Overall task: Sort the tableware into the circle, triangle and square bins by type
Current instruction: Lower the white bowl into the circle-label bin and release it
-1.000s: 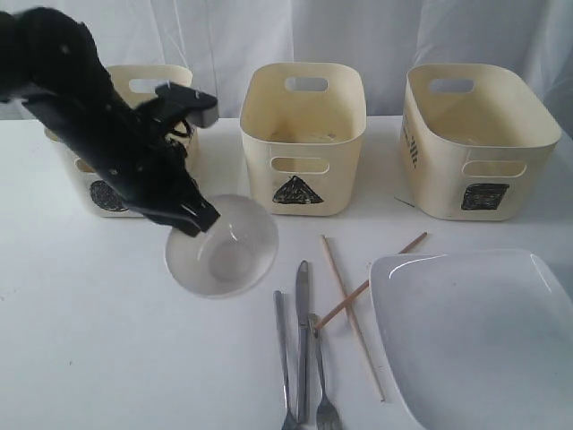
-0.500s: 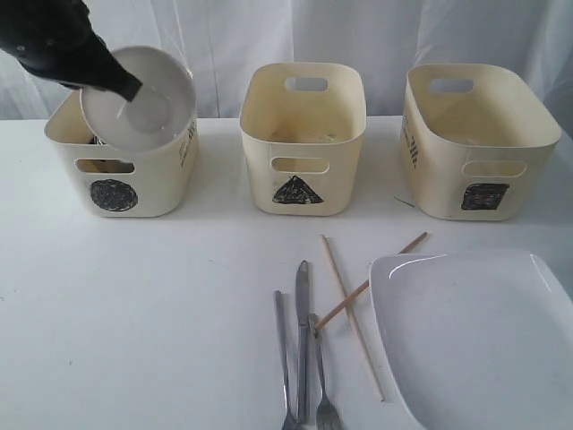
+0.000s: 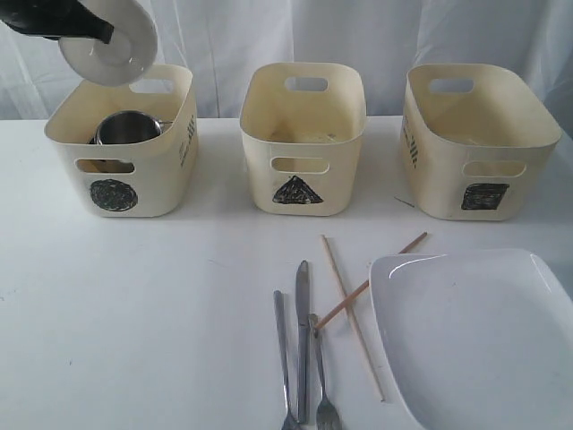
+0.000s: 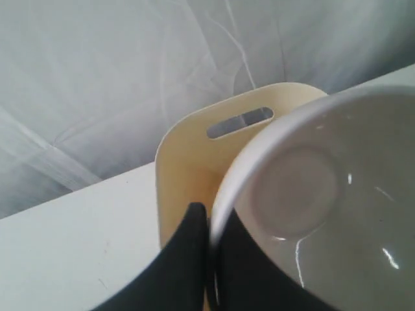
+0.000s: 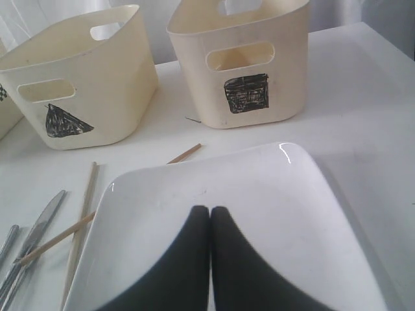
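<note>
The white bowl's lower edge hangs above the circle bin's opening, so the robot's left gripper needs to lower the bowl farther before letting it go.
My left gripper is shut on the rim of the small white bowl, tilted high above the circle bin. The left wrist view shows the bowl's rim pinched between the black fingers. A steel mug sits inside the circle bin. The triangle bin and square bin stand to the right. Steel cutlery and wooden chopsticks lie on the table beside the large white plate. My right gripper is shut and empty above the plate.
A white curtain hangs behind the three bins. The white table has bare surface at the front left. The plate reaches past the exterior view's right and lower edges.
My left gripper lifted the small white bowl off the table, carried it up and to the left, and now holds it above the circle bin. The right gripper stayed put.
</note>
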